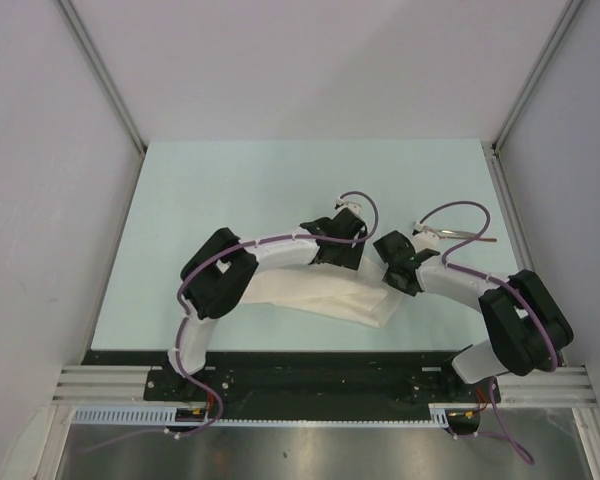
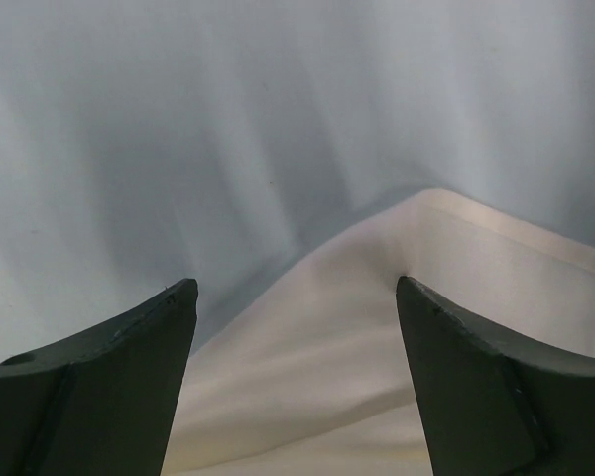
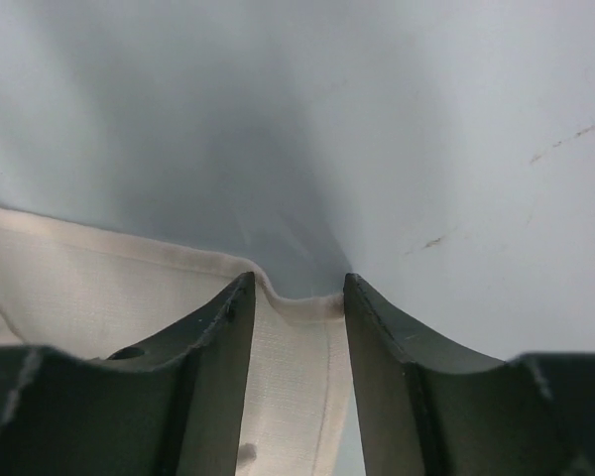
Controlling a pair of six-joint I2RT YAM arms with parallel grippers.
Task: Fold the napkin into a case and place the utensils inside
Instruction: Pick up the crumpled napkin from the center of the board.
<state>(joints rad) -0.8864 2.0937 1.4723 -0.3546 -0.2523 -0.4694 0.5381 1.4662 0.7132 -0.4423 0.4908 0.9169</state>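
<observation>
I will next grab the napkin's far edge (image 2: 382, 233) at a fold with my left gripper, apart from my right gripper's hemmed corner, so the napkin is spread for folding.
The white napkin (image 1: 320, 292) lies folded and rumpled on the table near the arms' bases. My left gripper (image 1: 337, 255) hovers over its far edge. In the left wrist view that gripper (image 2: 296, 288) stands wide open, with a cream corner of the napkin (image 2: 307, 377) under the gap and nothing gripped. My right gripper (image 1: 398, 275) is at the napkin's right end. In the right wrist view its jaws (image 3: 295, 283) straddle a hemmed corner of the napkin (image 3: 288, 377), half closed with a gap still showing. The spoon (image 1: 472, 237) lies to the far right, partly behind a purple cable.
The pale green table (image 1: 230, 200) is walled by white panels on three sides, with metal posts at the back corners. Purple cables (image 1: 460, 215) loop above both wrists. A black mounting rail (image 1: 320, 375) runs along the near edge.
</observation>
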